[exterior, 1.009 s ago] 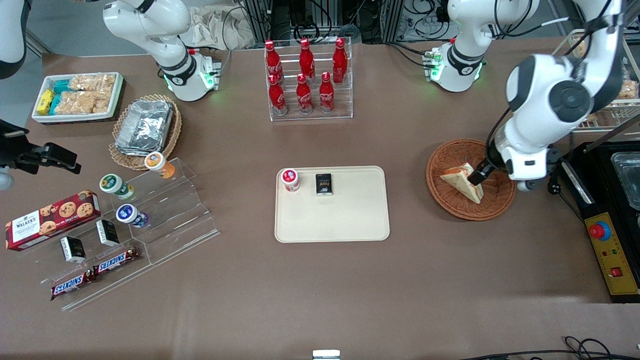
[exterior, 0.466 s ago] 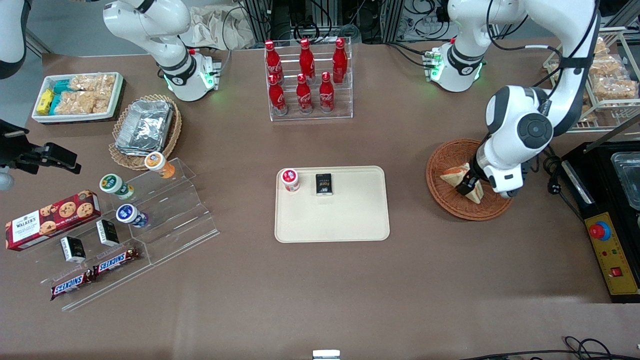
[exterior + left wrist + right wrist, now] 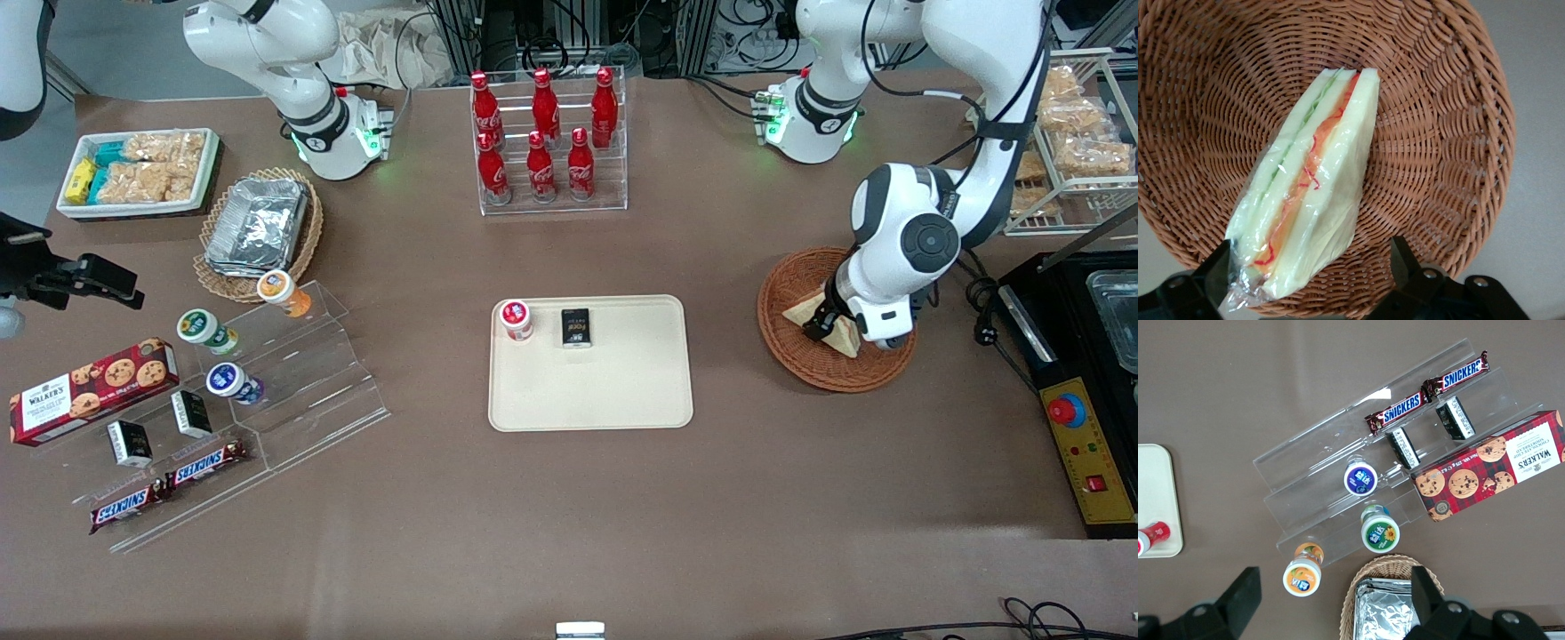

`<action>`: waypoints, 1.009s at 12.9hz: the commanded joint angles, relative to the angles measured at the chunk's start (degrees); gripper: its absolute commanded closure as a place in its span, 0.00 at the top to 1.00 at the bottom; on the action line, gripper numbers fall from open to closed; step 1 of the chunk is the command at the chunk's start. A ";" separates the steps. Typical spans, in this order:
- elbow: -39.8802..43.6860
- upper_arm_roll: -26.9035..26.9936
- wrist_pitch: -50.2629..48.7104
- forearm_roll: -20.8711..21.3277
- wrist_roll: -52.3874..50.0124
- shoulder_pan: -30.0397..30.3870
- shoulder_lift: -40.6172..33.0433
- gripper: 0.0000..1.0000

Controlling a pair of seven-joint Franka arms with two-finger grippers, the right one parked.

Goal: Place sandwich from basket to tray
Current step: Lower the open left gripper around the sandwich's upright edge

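I need to grab the wrapped sandwich by its wide end [image 3: 1281, 257] with my left gripper next. Then it can go on the cream tray.
The sandwich [image 3: 1308, 200], a plastic-wrapped white-bread wedge with orange-red and green filling, lies in the reddish-brown wicker basket [image 3: 1438, 133]. My left gripper [image 3: 1310, 267] is open and low over the basket. Its black fingers [image 3: 1401, 257] stand on either side of the sandwich's wide end. One finger is at the wrapper's edge; the other is a gap away from it. From the front, the gripper [image 3: 822, 324] covers the middle of the sandwich [image 3: 802, 310] in the basket [image 3: 782, 348]. The cream tray [image 3: 591, 382] lies mid-table, toward the parked arm's end from the basket.
A red-lidded jar [image 3: 516, 318] and a black packet [image 3: 576, 326] stand on the tray's edge farthest from the front camera. A cola bottle rack [image 3: 544, 142] is farther back. A black control box [image 3: 1089, 444] and a wire snack rack [image 3: 1067, 133] stand to the right of the basket.
My left arm has swung in and come down over the basket, bringing the open gripper from beside the sandwich to astride its wide end. The sandwich has not moved.
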 commanded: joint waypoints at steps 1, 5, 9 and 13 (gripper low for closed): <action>-1.29 -0.30 3.54 1.74 -2.61 0.17 0.62 0.80; -0.15 -0.04 2.58 2.09 -2.35 0.26 -0.43 1.00; 5.03 -0.03 -6.97 2.18 -1.65 0.26 -2.10 1.00; 9.70 -0.03 -16.40 4.29 -1.38 0.26 -2.72 1.00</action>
